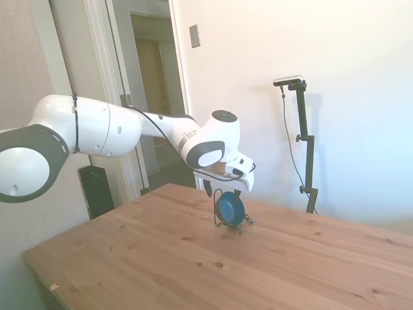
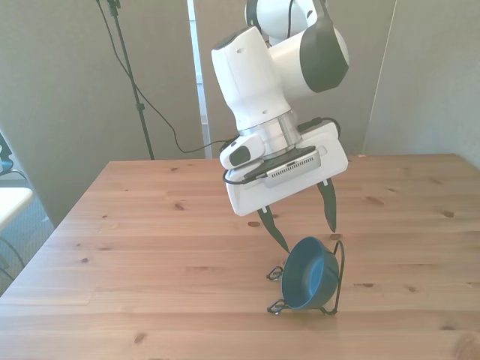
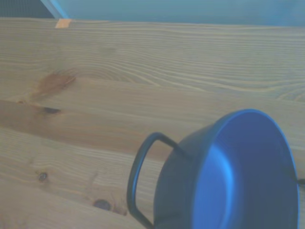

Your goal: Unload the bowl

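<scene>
My gripper grips the bowl [image 1: 229, 208] by its upper rim [image 1: 231, 193] next, since the wide, round bowl narrows to a thin side there.
A small glossy blue bowl [image 2: 307, 274] stands on its edge in a thin black wire rack [image 2: 339, 279] on the wooden table [image 2: 150, 225]. The side view shows the bowl [image 1: 229, 208] leaning in the rack [image 1: 244, 221] near the table's far edge. My gripper [image 2: 306, 226] hovers just above and slightly behind the bowl, open, its two dark fingers [image 2: 273, 231] spread apart with nothing between them. From the wrist view, the bowl [image 3: 238, 176] fills the lower corner, with a rack loop [image 3: 138, 171] curving around its side.
A doorway [image 1: 151, 84] and a white wall lie behind the table in the side view. A dark box [image 1: 97, 190] stands on the floor by the door. Bare wood surrounds the rack on all sides.
</scene>
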Robot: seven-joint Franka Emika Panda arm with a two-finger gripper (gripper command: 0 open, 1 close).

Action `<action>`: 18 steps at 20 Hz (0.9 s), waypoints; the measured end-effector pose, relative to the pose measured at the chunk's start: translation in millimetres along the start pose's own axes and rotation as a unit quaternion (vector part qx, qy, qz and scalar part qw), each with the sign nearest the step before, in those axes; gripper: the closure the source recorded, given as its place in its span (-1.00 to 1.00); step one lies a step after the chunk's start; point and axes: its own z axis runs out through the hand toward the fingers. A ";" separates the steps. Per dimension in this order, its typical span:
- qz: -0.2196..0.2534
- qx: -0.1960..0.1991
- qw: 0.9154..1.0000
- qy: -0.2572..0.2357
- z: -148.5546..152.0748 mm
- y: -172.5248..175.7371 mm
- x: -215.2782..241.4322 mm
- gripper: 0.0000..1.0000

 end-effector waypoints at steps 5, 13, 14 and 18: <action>0.002 0.002 1.000 -0.019 10.3 1.8 9.9 -1.00; 0.001 0.011 0.999 -0.040 18.4 -1.6 14.0 1.00; 0.000 0.013 0.999 -0.042 19.7 -1.8 14.2 1.00; -0.001 0.014 0.999 -0.051 26.3 0.3 15.5 1.00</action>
